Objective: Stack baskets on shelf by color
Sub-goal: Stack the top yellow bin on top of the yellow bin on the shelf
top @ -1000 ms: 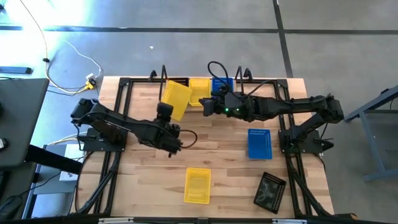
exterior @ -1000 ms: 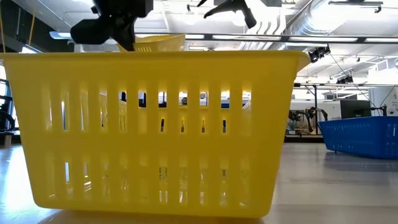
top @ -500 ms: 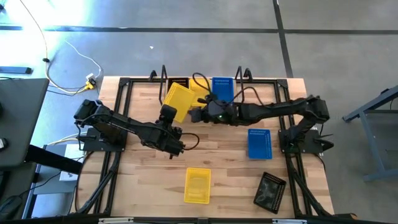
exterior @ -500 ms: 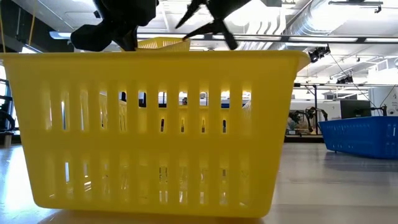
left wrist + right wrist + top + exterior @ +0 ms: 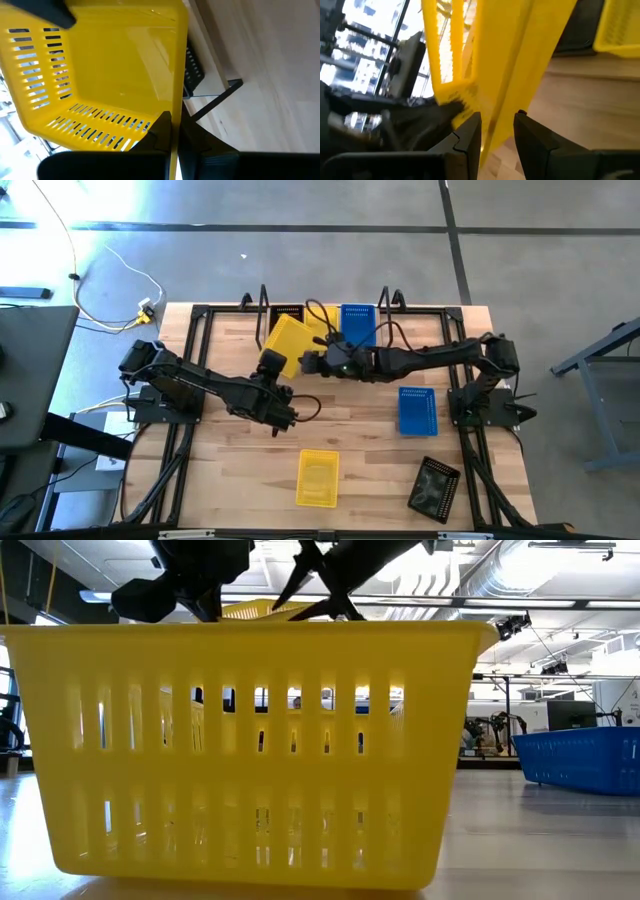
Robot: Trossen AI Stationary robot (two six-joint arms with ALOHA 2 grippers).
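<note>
I should next use my right gripper to grab the tilted yellow basket by its long-side rim [image 5: 502, 107], so that it can be stacked into the shelf's yellow basket [image 5: 622, 27].
My left gripper [image 5: 270, 364] [image 5: 172, 129] is shut on a yellow basket [image 5: 286, 340] [image 5: 100, 75], held tilted in the air just in front of the shelf [image 5: 262, 300]. My right gripper [image 5: 309, 363] [image 5: 497, 125] is open; its fingers stand on either side of that basket's other edge [image 5: 490, 95]. On the shelf, side by side, sit a black basket [image 5: 288, 311], a yellow one [image 5: 322, 320] and a blue one [image 5: 357, 323]. On the table lie a blue basket [image 5: 417, 410], a yellow basket [image 5: 318, 477] [image 5: 250, 750] and a black basket [image 5: 434, 487]. My left gripper pinches the rim of one wall of the yellow basket [image 5: 176, 107], one finger inside the basket and one outside. The basket is lifted clear of the table and stands tilted up from the fingers. My right gripper straddles the basket's adjoining wall [image 5: 492, 115].
The black tabletop frame [image 5: 195, 380] runs along both sides of the table. Cables [image 5: 320, 308] loop over the shelf beside the right arm. Bare wood [image 5: 345, 415] lies between the arms and the near baskets.
My right gripper has moved from above the shelf toward the table's left and near side, up to the held yellow basket, and its open fingers now straddle the basket's edge. My left gripper has kept the basket raised in about the same place.
</note>
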